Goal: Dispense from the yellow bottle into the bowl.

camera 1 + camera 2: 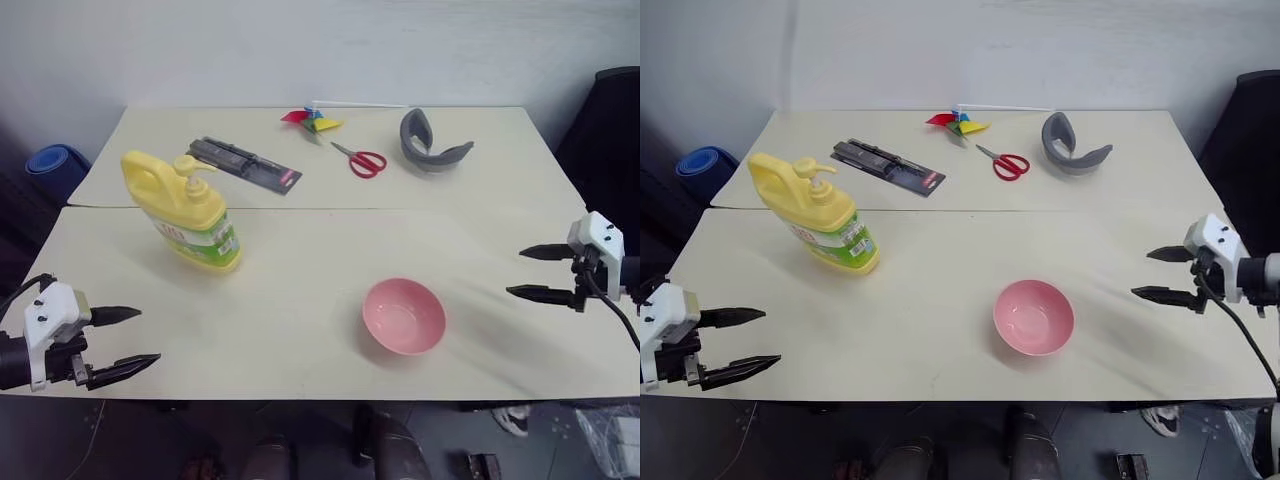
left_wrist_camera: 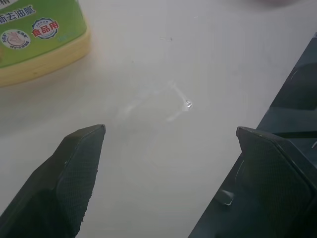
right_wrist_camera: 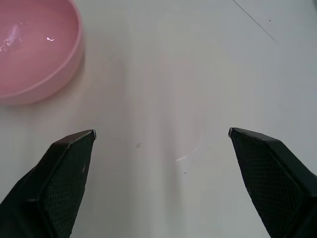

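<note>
I will grab the pink bowl by its rim (image 1: 441,318) next with my right gripper. Then I can hold the bowl under the yellow bottle's pump (image 1: 190,170).
The yellow bottle (image 1: 185,210), with a loop handle, pump top and green label, stands on the left half of the cream table; its base (image 2: 37,42) is in the left wrist view. The pink bowl (image 1: 403,315) sits right of centre near the front edge, and its rim (image 3: 34,47) is in the right wrist view. At the front left corner my left gripper (image 1: 128,338) is open and empty, well short of the bottle. My right gripper (image 1: 528,272) is open and empty at the right edge, pointing toward the bowl from a distance.
At the back of the table (image 1: 300,270) lie a black packaged tool (image 1: 245,165), red-handled scissors (image 1: 362,160), a colourful pinwheel (image 1: 312,120) and a grey curved object (image 1: 430,145). A blue roll (image 1: 55,165) lies off the left edge, a dark chair (image 1: 610,130) at right.
</note>
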Robot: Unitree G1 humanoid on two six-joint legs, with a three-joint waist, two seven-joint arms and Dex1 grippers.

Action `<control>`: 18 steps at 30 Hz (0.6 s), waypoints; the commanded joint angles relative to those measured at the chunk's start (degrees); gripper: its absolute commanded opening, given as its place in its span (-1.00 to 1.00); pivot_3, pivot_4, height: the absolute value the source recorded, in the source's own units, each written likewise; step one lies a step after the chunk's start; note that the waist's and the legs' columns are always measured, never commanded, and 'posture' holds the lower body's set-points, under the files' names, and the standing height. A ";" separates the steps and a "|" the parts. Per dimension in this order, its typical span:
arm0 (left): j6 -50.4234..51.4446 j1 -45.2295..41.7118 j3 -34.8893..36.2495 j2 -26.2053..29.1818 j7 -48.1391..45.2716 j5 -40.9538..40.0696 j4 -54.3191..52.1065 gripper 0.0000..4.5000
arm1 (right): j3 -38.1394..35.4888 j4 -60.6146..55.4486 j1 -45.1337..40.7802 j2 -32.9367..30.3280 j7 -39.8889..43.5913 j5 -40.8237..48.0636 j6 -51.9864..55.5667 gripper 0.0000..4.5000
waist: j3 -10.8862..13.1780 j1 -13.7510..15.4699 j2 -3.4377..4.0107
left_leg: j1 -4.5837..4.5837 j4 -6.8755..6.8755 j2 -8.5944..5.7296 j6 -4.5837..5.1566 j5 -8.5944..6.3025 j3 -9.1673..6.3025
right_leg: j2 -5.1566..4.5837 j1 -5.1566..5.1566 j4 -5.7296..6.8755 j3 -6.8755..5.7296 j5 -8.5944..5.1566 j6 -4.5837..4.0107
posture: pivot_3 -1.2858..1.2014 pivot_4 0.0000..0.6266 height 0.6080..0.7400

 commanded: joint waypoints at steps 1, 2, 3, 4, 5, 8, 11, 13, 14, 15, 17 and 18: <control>-0.39 -0.24 0.84 -0.61 0.20 -0.61 -1.17 1.00 | -1.50 -3.01 0.82 -0.28 -0.99 1.43 0.52 0.99 | 0.00 0.00 0.00 | 0.00 0.00 0.00 0.00 0.00 0.00 | 0.00 0.00 0.01 0.01 -0.01 -0.01 | 0.03 -0.52 1.00; -0.02 -0.36 0.54 -0.77 0.90 -0.32 -1.24 1.00 | -1.53 -3.49 0.98 -0.20 -1.30 1.54 0.76 0.99 | 0.01 0.00 0.01 | 0.00 0.00 0.00 0.00 0.00 0.02 | 0.01 0.00 0.02 0.02 -0.01 -0.01 | 0.03 -0.52 1.00; 0.32 -0.54 0.32 -1.00 1.58 -0.18 -1.32 1.00 | -1.55 -3.95 1.12 -0.17 -1.77 1.59 1.26 0.99 | 0.01 0.00 0.02 | 0.01 0.00 0.00 0.00 0.00 0.05 | 0.01 0.00 0.03 0.05 -0.01 -0.01 | 0.03 -0.52 1.00; 0.57 -0.69 0.19 -1.13 2.05 -0.16 -1.37 1.00 | -1.55 -4.27 1.24 -0.17 -2.12 1.64 1.64 0.99 | 0.01 0.00 0.02 | 0.01 0.00 0.00 -0.01 0.00 0.07 | 0.01 0.00 0.04 0.07 -0.01 -0.01 | 0.03 -0.52 1.00; 0.80 -0.97 0.13 -1.25 2.21 -0.52 -1.43 1.00 | -1.36 -4.49 1.25 -0.17 -2.84 1.31 1.90 0.99 | 0.01 0.00 0.02 | 0.02 0.00 0.00 0.00 0.00 0.07 | 0.01 0.00 0.04 0.07 -0.01 -0.01 | 0.03 -0.52 1.00; 1.25 -2.51 -0.69 -1.69 3.87 -0.37 -1.73 1.00 | -0.69 -4.40 0.94 -0.12 -4.87 0.22 2.26 0.99 | 0.01 0.01 0.02 | 0.02 0.01 0.00 0.00 0.00 0.09 | 0.01 0.00 0.05 0.08 0.00 -0.01 | 0.03 -0.52 1.00; 3.40 -5.41 -1.16 -1.89 4.24 -3.17 -2.23 1.00 | -1.10 -6.62 0.57 -0.34 -4.67 1.89 6.25 0.99 | 0.01 0.15 0.02 | 0.02 0.02 0.00 -0.01 0.00 0.09 | 0.01 0.00 0.06 0.09 0.00 -0.02 | 0.03 -0.52 1.00; 5.29 -7.42 -1.30 -1.52 4.12 -5.42 -3.71 1.00 | -2.00 -12.21 2.44 -0.96 -3.61 4.05 9.48 0.99 | 0.01 0.11 0.02 | 0.02 0.03 0.00 0.00 0.00 0.10 | 0.01 0.00 0.07 0.10 0.00 -0.02 | 0.03 -0.52 1.00; 6.96 -8.56 -1.22 -1.20 4.12 -7.11 -4.78 1.00 | -2.62 -15.89 3.97 -1.24 -3.61 5.09 10.89 0.99 | 0.01 0.13 0.02 | 0.02 0.03 0.01 0.00 0.00 0.10 | 0.01 -0.01 0.07 0.10 0.00 -0.02 | 0.03 -0.52 1.00; 9.29 -9.85 -1.07 -0.61 3.71 -9.69 -6.10 1.00 | -3.47 -20.58 5.96 -1.51 -3.96 6.40 12.96 0.99 | 0.01 0.20 0.01 | 0.02 0.03 0.02 -0.01 0.00 0.09 | 0.02 -0.01 0.08 0.10 0.00 -0.02 | 0.03 -0.52 1.00; 14.03 -12.44 -0.83 0.87 2.98 -14.83 -8.54 1.00 | -5.69 -30.60 10.42 -1.85 -4.90 9.79 18.09 0.99 | 0.01 0.43 0.01 | 0.03 0.03 0.04 -0.03 -0.01 0.04 | 0.02 -0.01 0.08 0.08 0.00 -0.02 | 0.03 -0.52 1.00; 15.87 -13.61 -0.87 1.72 2.50 -17.03 -9.72 1.00 | -6.96 -35.67 12.84 -1.80 -5.60 11.55 20.49 0.99 | 0.01 0.46 0.01 | 0.02 0.03 0.03 -0.04 -0.01 0.00 | 0.01 -0.02 0.09 0.07 0.00 -0.01 | 0.03 -0.52 1.00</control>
